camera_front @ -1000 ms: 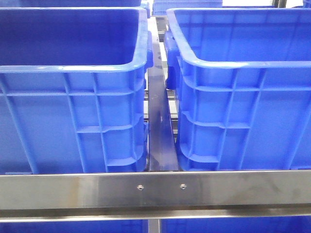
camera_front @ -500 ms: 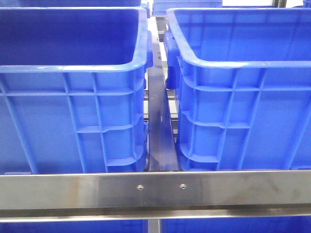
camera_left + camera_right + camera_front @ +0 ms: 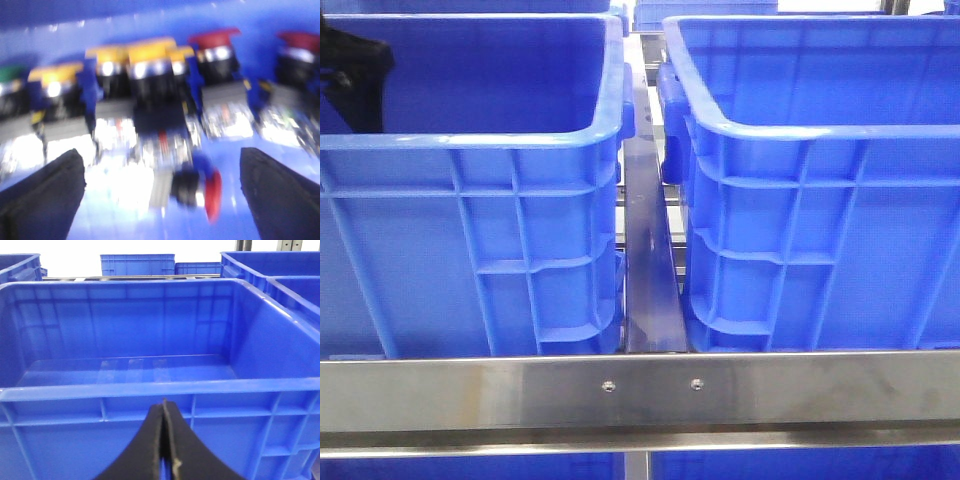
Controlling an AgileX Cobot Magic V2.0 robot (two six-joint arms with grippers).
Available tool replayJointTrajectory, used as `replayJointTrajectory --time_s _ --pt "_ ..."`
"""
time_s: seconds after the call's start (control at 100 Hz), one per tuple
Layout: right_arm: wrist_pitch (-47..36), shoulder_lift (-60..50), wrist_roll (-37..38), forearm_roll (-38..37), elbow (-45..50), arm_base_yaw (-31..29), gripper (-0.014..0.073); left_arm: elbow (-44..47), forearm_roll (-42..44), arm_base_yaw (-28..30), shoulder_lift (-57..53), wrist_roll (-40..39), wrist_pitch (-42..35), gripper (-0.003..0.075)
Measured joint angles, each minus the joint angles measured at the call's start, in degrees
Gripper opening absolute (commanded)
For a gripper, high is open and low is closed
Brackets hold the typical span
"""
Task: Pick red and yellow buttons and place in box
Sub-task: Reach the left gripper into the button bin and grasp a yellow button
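The fingers are still above the yellow button in the left wrist view, so my left gripper should lower about 5 cm first, then close on the yellow button.
In the left wrist view, blurred push buttons lie on the floor of a blue crate (image 3: pixel 280 15). Several have yellow caps (image 3: pixel 150 50), two stand with red caps (image 3: pixel 214 37), and one red-capped button (image 3: pixel 212 192) lies on its side. My left gripper (image 3: pixel 160 160) is open above them, with a yellow-capped button below its fingers (image 3: pixel 50 195) and holding nothing. In the front view my left arm (image 3: pixel 350 65) shows inside the left crate (image 3: pixel 470 140). My right gripper (image 3: pixel 164 407) is shut and empty, in front of an empty blue crate (image 3: pixel 150 387).
A second blue crate (image 3: pixel 820 130) stands on the right in the front view, with a dark bar (image 3: pixel 648 260) between the two. A steel rail (image 3: pixel 640 390) crosses the front. A green-capped button (image 3: pixel 10 75) lies at the row's end. More blue crates (image 3: pixel 137 264) stand behind.
In the front view my left arm has come into sight at the far left, inside the left crate. The crates have not moved.
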Motion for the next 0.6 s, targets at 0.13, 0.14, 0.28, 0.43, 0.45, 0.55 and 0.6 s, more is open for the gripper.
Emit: replayJointTrajectory --time_s 0.13,0.14,0.28,0.43,0.45,0.55,0.6 --pt "0.0 0.0 0.0 0.0 0.0 0.0 -0.0062 -2.4 0.0 0.0 4.1 0.0 0.0 0.0589" --pt "0.0 0.0 0.0 0.0 0.0 0.0 -0.0062 -2.5 0.0 0.0 4.3 0.0 0.0 0.0589" --pt "0.0 0.0 0.0 0.0 0.0 0.0 -0.0062 -3.3 0.0 0.0 7.2 0.0 0.0 0.0563" --pt "0.0 0.0 0.0 0.0 0.0 0.0 -0.0062 -3.6 0.0 0.0 8.9 0.0 -0.1 0.0449" --pt "0.0 0.0 0.0 0.0 0.0 0.0 -0.0062 -3.6 0.0 0.0 9.1 0.0 -0.1 0.0427" --pt "0.0 0.0 0.0 0.0 0.0 0.0 -0.0062 -3.7 -0.2 0.0 9.2 0.0 -0.5 0.0309" --pt "0.0 0.0 0.0 0.0 0.0 0.0 -0.0062 -3.7 -0.2 0.0 9.2 0.0 -0.6 0.0252"
